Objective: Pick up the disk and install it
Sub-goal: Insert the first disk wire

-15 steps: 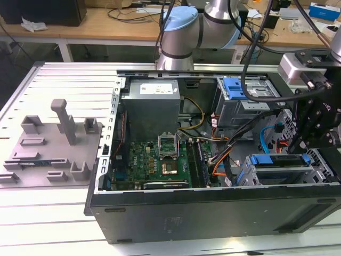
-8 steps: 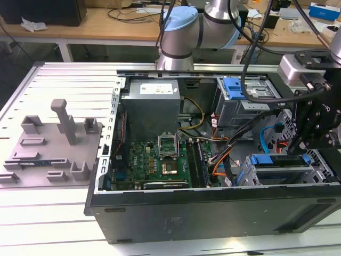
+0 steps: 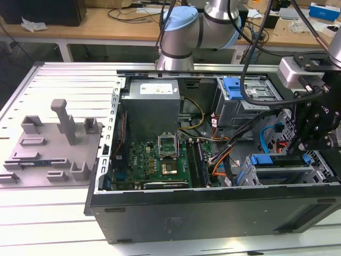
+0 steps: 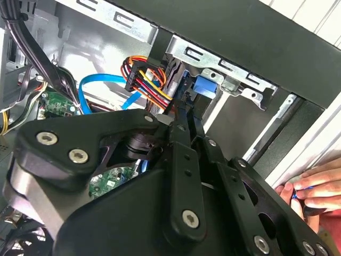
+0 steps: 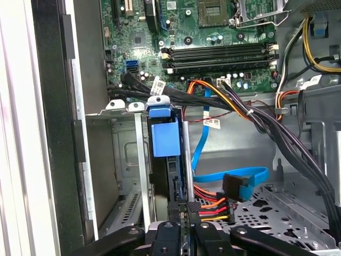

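Observation:
The disk's blue carrier sits down between the sides of the grey drive cage (image 3: 248, 178). My gripper should open now, as the disk would rest there.
The disk (image 3: 274, 160), with its bright blue carrier, lies in the grey drive cage (image 3: 248, 178) at the lower corner of the open computer case, on the exterior view's right. In the first wrist view the disk (image 5: 165, 140) shows edge-on between the cage walls (image 5: 125, 154). My gripper (image 5: 183, 207) has its black fingers close together on the disk's near edge. The second wrist view shows the gripper (image 4: 184, 114) reaching to the blue carrier (image 4: 205, 85) under the cage rim (image 4: 234, 80). From outside, the gripper (image 3: 305, 152) hangs at the disk's right end.
A red, yellow and orange cable bundle (image 5: 213, 209) and a blue data cable (image 5: 200, 154) lie right beside the fingers. A second cage with a blue latch (image 3: 234, 88) stands behind. The motherboard (image 3: 160, 160) and power supply (image 3: 152, 104) are further left. A person's hand (image 4: 311, 184) rests outside the case.

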Tool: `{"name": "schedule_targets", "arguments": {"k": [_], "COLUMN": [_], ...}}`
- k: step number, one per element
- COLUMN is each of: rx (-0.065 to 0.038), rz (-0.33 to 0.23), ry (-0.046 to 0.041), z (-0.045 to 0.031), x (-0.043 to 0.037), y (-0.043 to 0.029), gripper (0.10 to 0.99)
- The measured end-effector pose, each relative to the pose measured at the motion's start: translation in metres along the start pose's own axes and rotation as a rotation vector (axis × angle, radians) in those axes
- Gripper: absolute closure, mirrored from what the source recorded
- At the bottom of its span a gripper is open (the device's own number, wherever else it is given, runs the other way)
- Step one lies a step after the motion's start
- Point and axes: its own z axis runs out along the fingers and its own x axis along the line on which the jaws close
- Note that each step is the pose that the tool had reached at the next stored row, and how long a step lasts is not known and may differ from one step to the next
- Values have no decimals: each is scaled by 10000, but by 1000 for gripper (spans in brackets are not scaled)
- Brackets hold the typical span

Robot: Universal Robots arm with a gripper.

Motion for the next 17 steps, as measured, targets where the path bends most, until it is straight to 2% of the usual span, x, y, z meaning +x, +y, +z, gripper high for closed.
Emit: {"name": "schedule_targets", "arguments": {"k": [17], "rx": [0], "rz": [1], "ry": [0], "z": [83], "x": [-1], "y": [4], "gripper": [922]}}
